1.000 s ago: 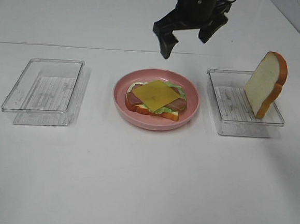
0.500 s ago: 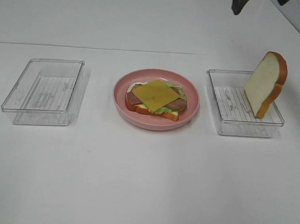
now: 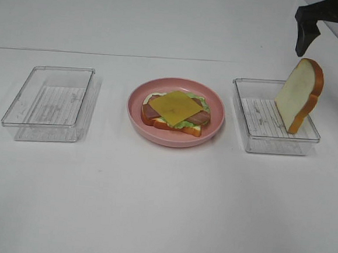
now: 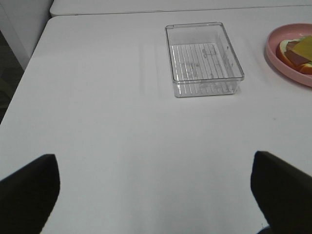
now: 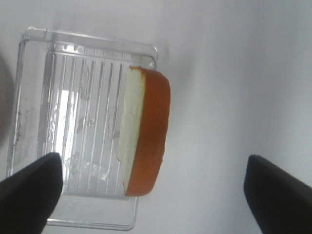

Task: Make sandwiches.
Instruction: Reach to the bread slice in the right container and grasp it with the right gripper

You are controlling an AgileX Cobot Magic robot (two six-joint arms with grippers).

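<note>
My right gripper is to top the open sandwich (image 3: 175, 109) on the pink plate, so next it needs to grab the second bread slice by its upper crust edge (image 3: 317, 78).
An open sandwich (image 3: 175, 109) lies on the round pink plate (image 3: 156, 136): a bread slice, green lettuce, reddish bacon, and a yellow cheese slice on top. A second bread slice (image 3: 300, 94) stands on edge, leaning in the right clear tray (image 3: 255, 142). Above that slice my right gripper (image 3: 329, 46) hangs open, touching nothing. In the right wrist view the slice (image 5: 144, 130) sits between and beyond the spread fingers (image 5: 29, 190). My left gripper (image 4: 156, 195) is open over bare table; it does not show in the exterior view.
An empty clear tray (image 3: 49, 101) stands left of the plate, also seen as the tray (image 4: 204, 61) in the left wrist view, with the plate's edge (image 4: 273, 53) beside it. The table's left edge (image 4: 24, 83) runs nearby.
My right gripper has swung from behind the pink plate over to the right and now hovers above the standing bread slice. Nothing on the table has moved.
</note>
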